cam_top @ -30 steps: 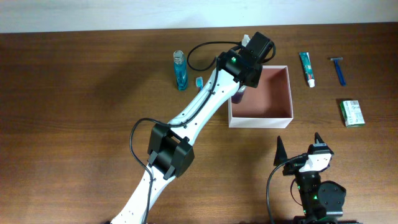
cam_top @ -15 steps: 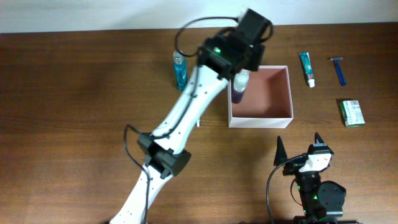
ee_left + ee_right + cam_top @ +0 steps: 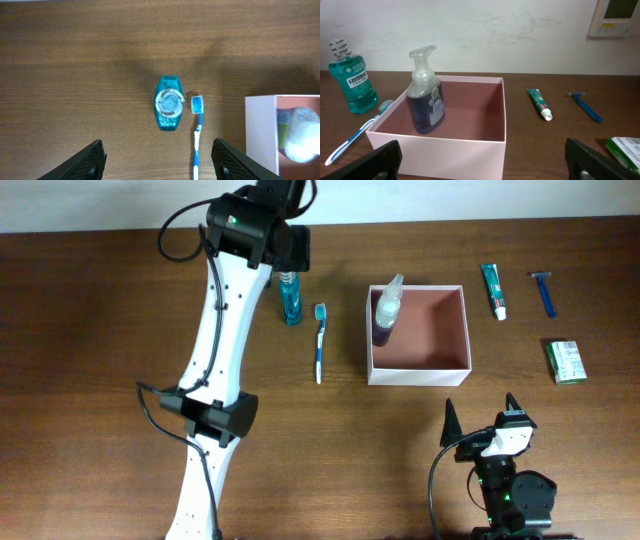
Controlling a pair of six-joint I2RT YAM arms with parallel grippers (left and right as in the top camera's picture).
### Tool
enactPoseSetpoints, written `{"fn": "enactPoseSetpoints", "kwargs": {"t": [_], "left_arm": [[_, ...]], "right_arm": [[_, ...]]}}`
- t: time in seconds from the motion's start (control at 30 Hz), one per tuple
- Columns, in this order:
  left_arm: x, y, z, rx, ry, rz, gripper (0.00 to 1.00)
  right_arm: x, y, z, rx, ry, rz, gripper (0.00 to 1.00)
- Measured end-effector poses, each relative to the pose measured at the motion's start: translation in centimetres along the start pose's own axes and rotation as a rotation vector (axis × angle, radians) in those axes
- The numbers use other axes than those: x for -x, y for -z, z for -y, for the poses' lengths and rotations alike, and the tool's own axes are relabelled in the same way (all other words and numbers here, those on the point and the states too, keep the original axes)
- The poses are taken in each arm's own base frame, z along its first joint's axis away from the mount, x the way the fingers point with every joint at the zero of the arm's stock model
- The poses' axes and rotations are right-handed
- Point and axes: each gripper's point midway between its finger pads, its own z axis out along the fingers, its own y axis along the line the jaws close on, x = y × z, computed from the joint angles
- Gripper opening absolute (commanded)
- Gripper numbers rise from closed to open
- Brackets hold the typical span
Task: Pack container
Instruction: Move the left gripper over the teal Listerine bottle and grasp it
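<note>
The teal mouthwash bottle's base needs to stay free to go into the container. My left gripper should grab the bottle by its end with the cap next.
The container [image 3: 420, 372], a white-walled box with a reddish-pink inside, sits right of the table's centre. A purple soap pump bottle [image 3: 385, 315] stands upright in its left part, also in the right wrist view [image 3: 425, 105]. My left gripper [image 3: 288, 248] is open and empty, hovering above the teal mouthwash bottle [image 3: 291, 300]. In the left wrist view the gripper [image 3: 157, 147] has the mouthwash [image 3: 168, 102] and a blue toothbrush [image 3: 196, 130] below it, with the container [image 3: 260, 130] at the right edge. My right gripper [image 3: 480, 415] is open and empty, in front of the container [image 3: 470, 120].
The toothbrush [image 3: 319, 342] lies between the mouthwash and the container. A toothpaste tube [image 3: 494, 290], a blue razor [image 3: 544, 292] and a green packet [image 3: 566, 361] lie to the right of the container. A white wall runs along the table's far edge.
My left arm has swung left from over the container to above the mouthwash. The soap bottle it held now stands free in the container.
</note>
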Motion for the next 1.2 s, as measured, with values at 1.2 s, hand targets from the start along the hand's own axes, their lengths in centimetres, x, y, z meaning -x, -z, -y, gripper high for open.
{"fn": "enactPoseSetpoints", "kwargs": {"t": [1.2], "left_arm": [[-4.4,-13.1,1.1,0.033,-0.057,-0.214,0.57]], "right_arm": [[0.0,0.0,0.0,0.0,0.001,0.0,0.99]]}}
